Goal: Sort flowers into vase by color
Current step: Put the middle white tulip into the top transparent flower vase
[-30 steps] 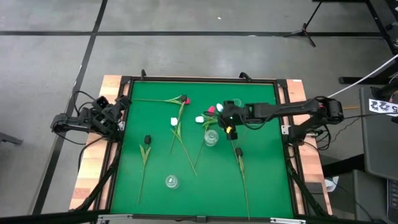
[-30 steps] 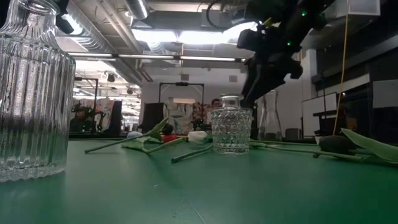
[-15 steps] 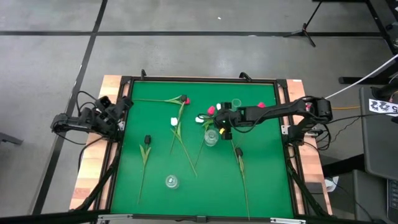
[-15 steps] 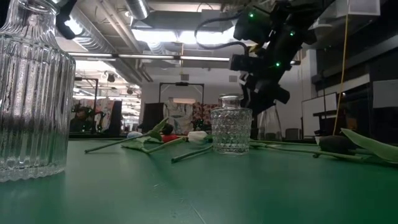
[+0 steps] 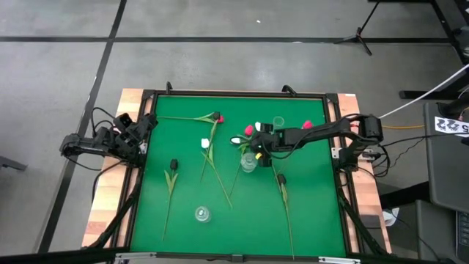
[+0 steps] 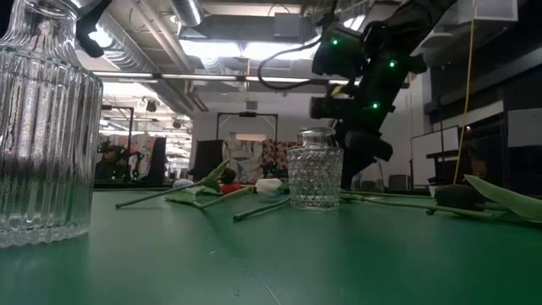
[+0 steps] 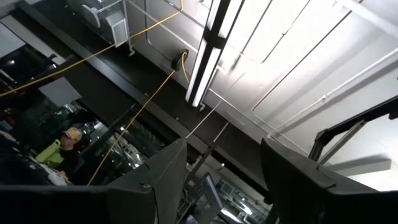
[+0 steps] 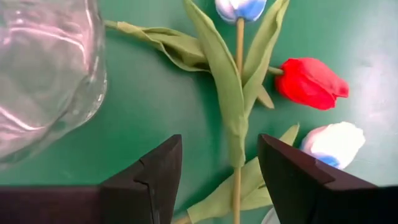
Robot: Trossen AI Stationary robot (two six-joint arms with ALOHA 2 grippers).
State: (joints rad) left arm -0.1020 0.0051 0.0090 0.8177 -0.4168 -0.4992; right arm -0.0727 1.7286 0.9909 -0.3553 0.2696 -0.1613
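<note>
The white tulip (image 8: 240,9) goes into a vase by color; my right gripper should grab its stem below the leaves next.
Several tulips lie flat on the green mat: a red head (image 8: 310,83), two white heads (image 8: 241,7) (image 8: 336,143), and a leafy green stem (image 8: 237,130) among them. My right gripper (image 8: 219,149) (image 5: 257,144) hovers open above them beside a small glass vase (image 5: 249,162) (image 8: 43,68); the stem shows between its fingers, untouched. More tulips lie farther off: a red one (image 5: 219,117), a white one (image 5: 205,143), dark ones (image 5: 174,165) (image 5: 280,178). My left gripper (image 7: 224,162) (image 5: 144,123) waits open at the table's left edge, pointing up.
A second glass vase (image 5: 202,214) stands near the front edge and looms at the left of the low view (image 6: 42,127). A third vase (image 5: 278,122) stands at the back. A pink head (image 5: 306,125) lies near the right arm. A black frame (image 5: 234,93) rims the mat.
My right gripper has come down and a little toward the table's left edge, tipping more steeply downward, until it hangs just behind the small vase over the red and white tulips. Its fingers have stayed open. No flower has moved.
</note>
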